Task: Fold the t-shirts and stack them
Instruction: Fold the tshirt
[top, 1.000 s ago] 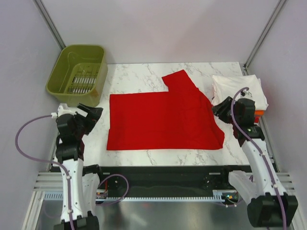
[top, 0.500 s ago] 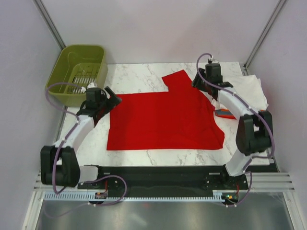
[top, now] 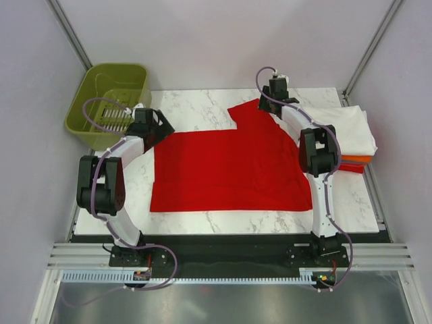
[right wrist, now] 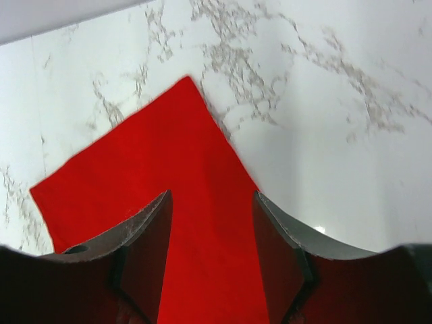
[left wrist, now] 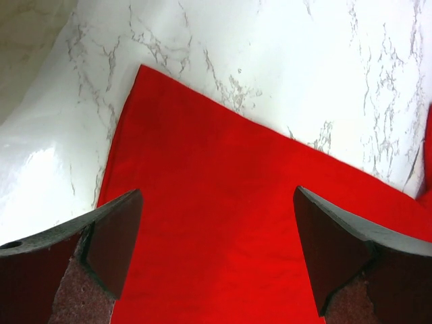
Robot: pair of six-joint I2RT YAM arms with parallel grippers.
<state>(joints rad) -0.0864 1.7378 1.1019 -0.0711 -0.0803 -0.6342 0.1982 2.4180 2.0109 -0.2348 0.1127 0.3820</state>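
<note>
My right gripper grabs the red t-shirt's sleeve at its edge facing the stack next, to fold the t-shirt's far side over.
A bright red t-shirt [top: 229,165] lies flat on the marble table, one sleeve [top: 253,111] pointing to the far side and slightly left. My left gripper [top: 164,127] hovers over the shirt's far left corner [left wrist: 145,77], jaws wide open with only cloth [left wrist: 223,202] below them. Over the sleeve [right wrist: 142,155], my right gripper [top: 265,108] is open, its fingers [right wrist: 145,246] straddling the red cloth without pinching it. At the right edge sits a stack of folded t-shirts, white [top: 344,127] on top, orange [top: 356,160] and red beneath.
An olive-green basket [top: 111,101] stands at the far left corner of the table [top: 196,104]. Bare marble [right wrist: 324,135] lies beyond the sleeve. Grey walls and frame posts enclose the workspace.
Both arms have stretched out from near their bases to the shirt's far edge, the left to the far left corner, the right to the sleeve. The right jaws have opened slightly wider.
</note>
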